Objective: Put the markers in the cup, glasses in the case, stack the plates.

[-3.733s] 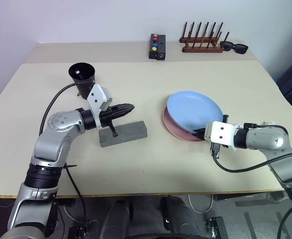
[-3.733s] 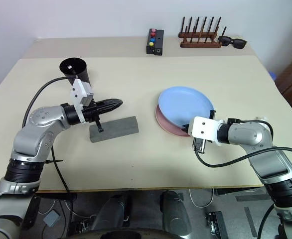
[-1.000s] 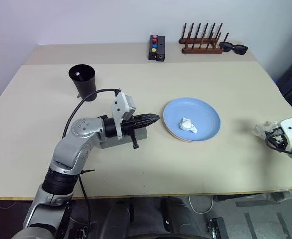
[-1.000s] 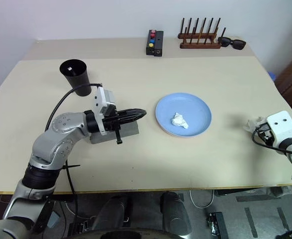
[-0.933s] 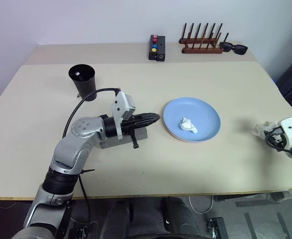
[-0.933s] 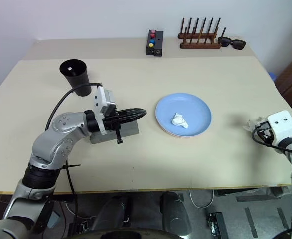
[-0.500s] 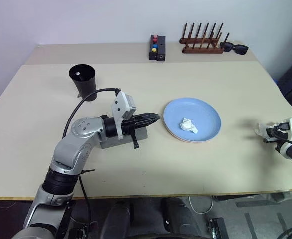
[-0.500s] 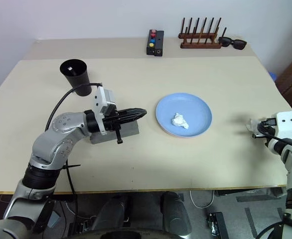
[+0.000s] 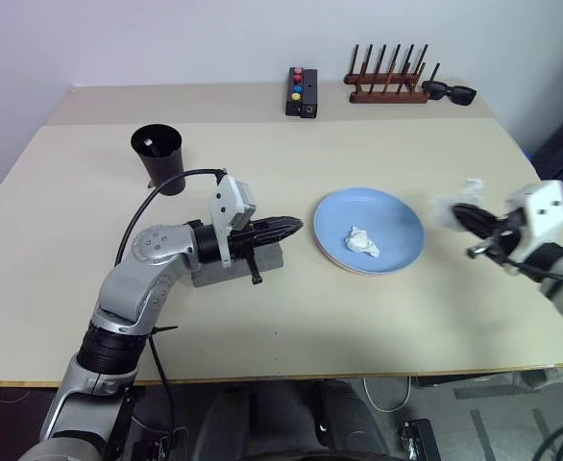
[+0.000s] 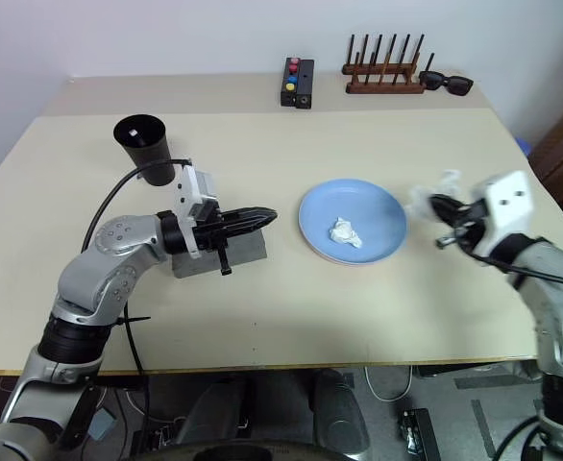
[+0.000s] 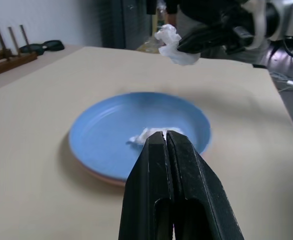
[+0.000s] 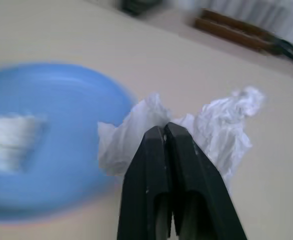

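My right gripper is holding the tissue outside the blue plate's rim (image 9: 423,233) (image 12: 128,97). It needs to move the tissue over the plate before it lets go.
The light blue plate (image 9: 397,219) lies on the pink plate (image 11: 104,177), whose rim just peeks out beneath it. A crumpled white tissue (image 9: 361,242) lies in the blue plate. My right gripper (image 9: 459,213) hangs just right of the plates, shut on another crumpled tissue (image 12: 221,125). My left gripper (image 9: 296,227) is shut and holds nothing; it points toward the plates above the grey case (image 9: 267,258), which lies closed. The black cup (image 9: 159,154) stands at the back left. The glasses are in plain sight.
At the back edge are a small black box with coloured buttons (image 9: 303,91), a wooden peg rack (image 9: 389,82) and black sunglasses (image 9: 452,92). The table's right edge runs close behind my right arm.
My right gripper has closed on the tissue near the table's right edge, then lifted it up and left toward the plates. The left arm has moved a little sideways.
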